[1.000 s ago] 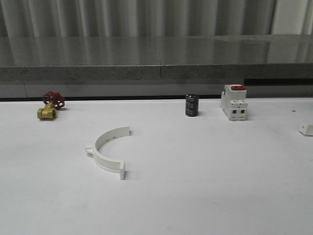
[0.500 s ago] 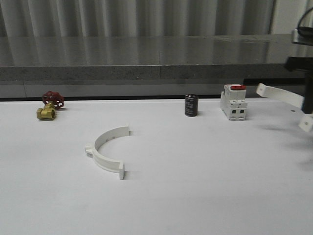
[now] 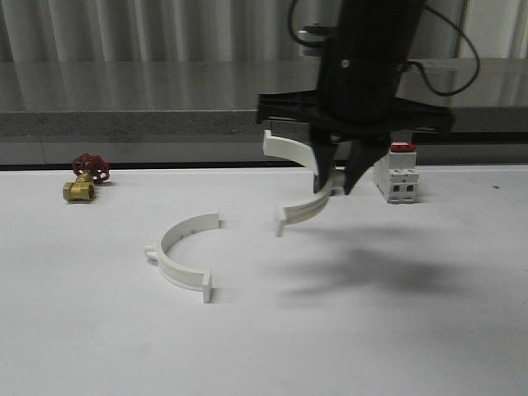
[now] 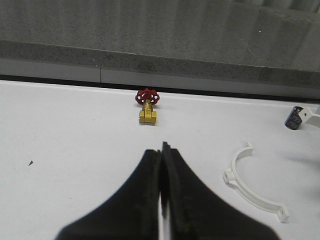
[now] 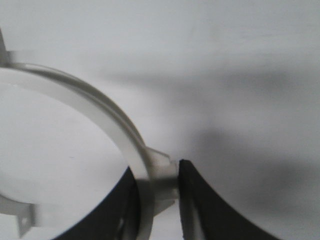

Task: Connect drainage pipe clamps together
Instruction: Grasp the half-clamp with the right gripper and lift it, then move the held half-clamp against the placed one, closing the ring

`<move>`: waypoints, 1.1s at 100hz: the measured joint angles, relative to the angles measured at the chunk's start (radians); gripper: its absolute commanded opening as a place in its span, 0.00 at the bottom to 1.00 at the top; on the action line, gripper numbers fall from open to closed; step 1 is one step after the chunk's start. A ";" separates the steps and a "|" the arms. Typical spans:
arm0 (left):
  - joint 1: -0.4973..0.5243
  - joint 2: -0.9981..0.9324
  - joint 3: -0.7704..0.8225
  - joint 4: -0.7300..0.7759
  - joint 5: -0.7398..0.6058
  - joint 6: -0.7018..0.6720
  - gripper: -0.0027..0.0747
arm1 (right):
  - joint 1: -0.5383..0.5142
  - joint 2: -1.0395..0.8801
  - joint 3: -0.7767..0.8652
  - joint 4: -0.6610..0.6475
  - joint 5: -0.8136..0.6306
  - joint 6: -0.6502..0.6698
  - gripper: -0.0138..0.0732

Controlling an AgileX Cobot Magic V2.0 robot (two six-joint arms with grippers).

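The tilted clamp hangs above the table beside the lying clamp, so my right gripper must lower it about 7 cm and move it about 6 cm toward the lying clamp before opening.
One white half-ring drainage pipe clamp [image 3: 176, 256] lies flat on the white table left of centre, its open side facing right; the left wrist view shows that clamp [image 4: 248, 186] too. The other clamp [image 3: 304, 208] hangs tilted above the table just right of it, held in my right gripper [image 3: 332, 180]. Seen from the right wrist, my right gripper [image 5: 157, 175] is shut on this clamp [image 5: 102, 112] at its outer lug. My left gripper [image 4: 163, 150] is shut with nothing between its fingers and hovers over bare table, well clear of the lying clamp.
A brass valve with a red handwheel [image 3: 85, 177] sits at the back left. A white red-topped switch [image 3: 401, 186] stands at the back right, partly behind my right arm. A small dark cylinder [image 4: 294, 117] stands near the back wall ledge [image 3: 165, 124].
My right arm has swept in from the right edge to the table's centre, carrying the second clamp to just right of the lying one. The lying clamp has not moved.
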 measured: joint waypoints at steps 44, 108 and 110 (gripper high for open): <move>0.000 0.000 0.000 0.000 0.000 0.000 0.01 | 0.071 0.161 -0.162 -0.031 0.052 0.139 0.17; 0.000 0.000 0.000 0.000 0.000 0.000 0.01 | 0.077 0.231 -0.173 -0.023 0.063 0.145 0.17; 0.000 0.000 0.000 0.000 0.000 0.000 0.01 | 0.077 0.234 -0.173 -0.023 0.061 0.145 0.17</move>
